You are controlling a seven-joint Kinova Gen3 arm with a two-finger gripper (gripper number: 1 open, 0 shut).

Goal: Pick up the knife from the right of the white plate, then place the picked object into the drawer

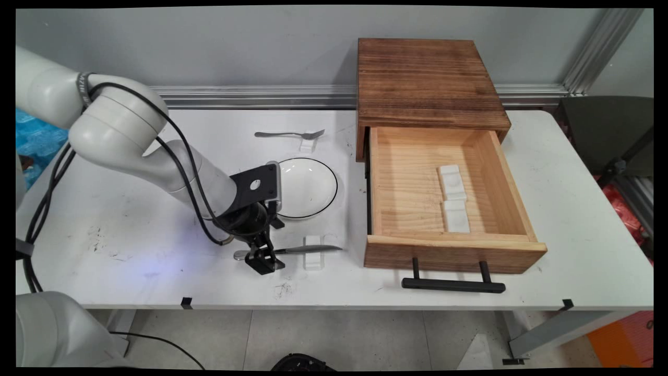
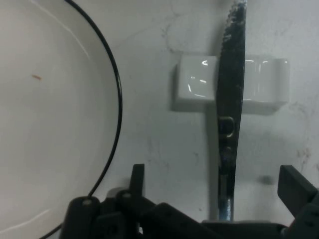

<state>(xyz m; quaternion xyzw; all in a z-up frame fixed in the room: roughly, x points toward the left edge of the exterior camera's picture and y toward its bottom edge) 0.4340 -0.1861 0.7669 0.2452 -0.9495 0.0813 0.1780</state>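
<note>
I need to put the metal table knife away in the open drawer [image 1: 416, 188], so I should next pick it up by its handle [image 1: 287, 251] with my gripper.
My black gripper [image 1: 264, 259] is down at the table with its fingers open, one on each side of the handle of a metal knife [image 1: 305, 249]. In the hand view the knife [image 2: 230, 124] runs up between the fingertips [image 2: 138, 175], and its blade lies across a small white rest [image 2: 199, 82]. Neither finger touches the handle. A white plate with a black rim [image 1: 313, 183] lies just behind the gripper, and fills the left of the hand view [image 2: 50, 124].
A fork [image 1: 287, 134] lies on another white rest [image 1: 308, 144] behind the plate. To the right stands a wooden box [image 1: 428, 78] with its drawer [image 1: 407, 183] pulled out, two white rests [image 1: 452, 183] inside and a black handle [image 1: 453, 284] in front.
</note>
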